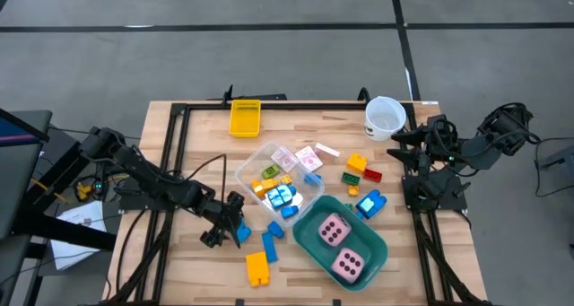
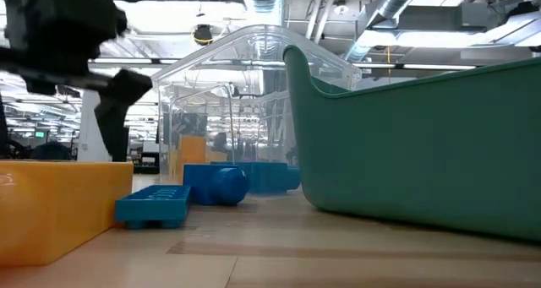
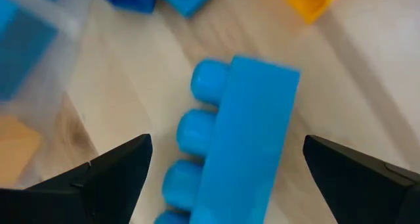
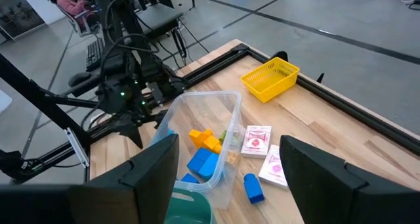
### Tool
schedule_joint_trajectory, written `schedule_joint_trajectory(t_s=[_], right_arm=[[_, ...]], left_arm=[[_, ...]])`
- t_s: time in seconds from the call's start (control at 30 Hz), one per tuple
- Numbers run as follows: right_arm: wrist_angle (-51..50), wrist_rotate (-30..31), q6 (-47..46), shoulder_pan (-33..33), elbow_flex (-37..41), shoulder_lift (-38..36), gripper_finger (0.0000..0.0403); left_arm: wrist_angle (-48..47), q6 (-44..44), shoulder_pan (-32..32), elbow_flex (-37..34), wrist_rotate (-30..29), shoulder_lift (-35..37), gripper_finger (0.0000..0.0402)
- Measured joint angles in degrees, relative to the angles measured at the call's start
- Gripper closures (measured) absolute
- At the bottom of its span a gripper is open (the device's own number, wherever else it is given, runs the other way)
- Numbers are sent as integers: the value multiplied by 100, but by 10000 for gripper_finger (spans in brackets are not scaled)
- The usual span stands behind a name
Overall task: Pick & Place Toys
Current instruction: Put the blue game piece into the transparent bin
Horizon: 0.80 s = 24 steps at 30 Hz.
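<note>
My left gripper should go down to the brick first and then close on it. Its fingers are above the blue studded brick (image 1: 243, 231) (image 3: 246, 152), and wood shows beside the brick.
My left gripper (image 1: 233, 230) (image 3: 228, 145) points down, open, over a blue studded brick (image 3: 246, 152) (image 1: 243, 231) that lies on the table; its fingers stand either side of the brick with gaps showing. More toys lie about: blue bricks (image 1: 272, 245), a yellow brick (image 1: 257, 268), and yellow, red and green bricks (image 1: 359, 170). A clear tub (image 1: 256, 158) holds several bricks, and pink-white cards (image 1: 309, 156) lie at its far side. Two pink dice (image 1: 334, 231) sit in the teal tub (image 1: 381, 252). My right gripper (image 4: 230, 152) waits open, high at the table's right.
A yellow basket (image 1: 244, 118) stands at the far edge and a white cup (image 1: 384, 116) at the far right. In the low view the yellow brick (image 2: 51, 203), a blue brick (image 2: 152, 205) and the teal tub (image 2: 423, 144) crowd the near side.
</note>
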<state>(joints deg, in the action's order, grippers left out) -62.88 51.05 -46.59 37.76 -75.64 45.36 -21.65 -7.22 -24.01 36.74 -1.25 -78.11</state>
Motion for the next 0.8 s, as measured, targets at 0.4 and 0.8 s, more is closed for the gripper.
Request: schedule_joint_trajectory(t_s=[0.4, 0.8], right_arm=[[-10, 4, -15, 0, 0, 0, 148], [-10, 21, -13, 0, 0, 0, 148]], left_arm=[[430, 80, 118, -635, 83, 0, 9], [520, 358, 115, -768, 61, 0, 50]])
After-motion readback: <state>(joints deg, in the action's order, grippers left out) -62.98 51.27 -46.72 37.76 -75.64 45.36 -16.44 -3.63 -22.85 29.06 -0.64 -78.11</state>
